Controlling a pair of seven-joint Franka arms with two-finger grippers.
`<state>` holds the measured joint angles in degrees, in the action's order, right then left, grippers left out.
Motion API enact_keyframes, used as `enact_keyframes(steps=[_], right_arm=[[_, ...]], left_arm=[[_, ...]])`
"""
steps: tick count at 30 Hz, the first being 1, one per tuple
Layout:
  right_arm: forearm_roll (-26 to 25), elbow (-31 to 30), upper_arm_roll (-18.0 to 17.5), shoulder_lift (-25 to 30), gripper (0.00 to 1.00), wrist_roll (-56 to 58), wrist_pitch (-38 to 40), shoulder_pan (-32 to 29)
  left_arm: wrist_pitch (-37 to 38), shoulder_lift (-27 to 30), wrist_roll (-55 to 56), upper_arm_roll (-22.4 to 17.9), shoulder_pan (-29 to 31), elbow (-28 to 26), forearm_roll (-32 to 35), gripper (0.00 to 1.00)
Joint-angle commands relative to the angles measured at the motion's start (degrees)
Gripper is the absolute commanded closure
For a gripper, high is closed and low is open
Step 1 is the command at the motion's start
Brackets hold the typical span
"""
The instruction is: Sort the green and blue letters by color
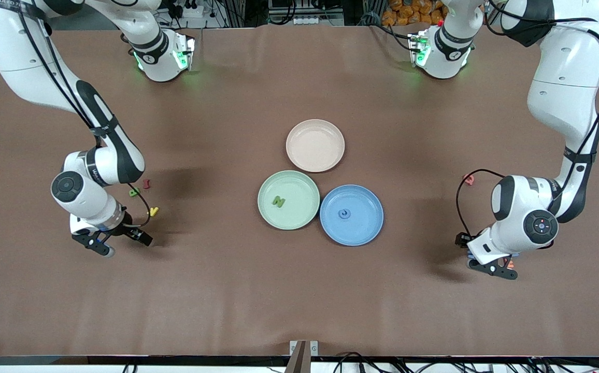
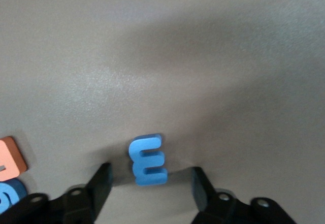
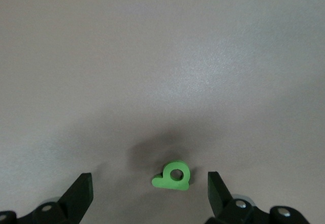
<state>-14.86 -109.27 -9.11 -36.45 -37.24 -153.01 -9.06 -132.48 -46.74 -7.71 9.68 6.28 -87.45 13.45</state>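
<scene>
I need to sort the green letter onto the green plate, so next I should grab it with my right gripper by the ends of its flat edge point(image 3: 171, 186).
A light blue letter E point(image 2: 147, 159) lies on the table between the fingers of my left gripper point(image 2: 151, 181), with a gap on each side. That gripper point(image 1: 492, 269) is low over the table at the left arm's end. A second blue letter point(image 2: 10, 193) lies beside it. A green letter point(image 3: 173, 177) with a round hole lies between the open fingers of my right gripper point(image 3: 150, 188), untouched. That gripper point(image 1: 118, 242) is low at the right arm's end. The green plate point(image 1: 299, 217) holds a green N point(image 1: 279, 201). The blue plate point(image 1: 367, 228) holds a blue letter point(image 1: 344, 213).
An empty pink plate point(image 1: 315, 145) stands farther from the front camera than the two other plates. By the right arm lie a dark red letter point(image 1: 146, 183), another green letter point(image 1: 133, 192) and a yellow letter point(image 1: 153, 211). An orange letter point(image 2: 9, 157) and a pink letter point(image 1: 468, 179) lie near the left arm.
</scene>
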Motion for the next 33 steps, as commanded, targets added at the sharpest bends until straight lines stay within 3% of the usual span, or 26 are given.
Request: enact_keyframes(steps=[1,26,28,33], right_arm=[[-2.9,-1.5,0.1,-0.1,0.0,0.2,-1.6,-1.0],[-3.7,-4.8,0.8,0.4,0.05,-0.4,-4.1,-0.5],[-3.7,-4.8,0.8,0.4,0.14,-0.4,-4.1,-0.5],[-3.7,-4.8,0.8,0.3,0.45,-0.5,-4.2,-0.5]], left_arm=[[-0.1,-0.7,0.1,-0.2,0.0,0.7,-0.9,1.0],[4.2,4.5,9.3,1.6,-2.3,0.6,-1.2,1.0],[4.7,4.9,12.6,2.5,-2.9,0.4,-1.2,1.0],[5.2,5.8,20.8,5.1,-3.7,0.0,-1.1,1.0]])
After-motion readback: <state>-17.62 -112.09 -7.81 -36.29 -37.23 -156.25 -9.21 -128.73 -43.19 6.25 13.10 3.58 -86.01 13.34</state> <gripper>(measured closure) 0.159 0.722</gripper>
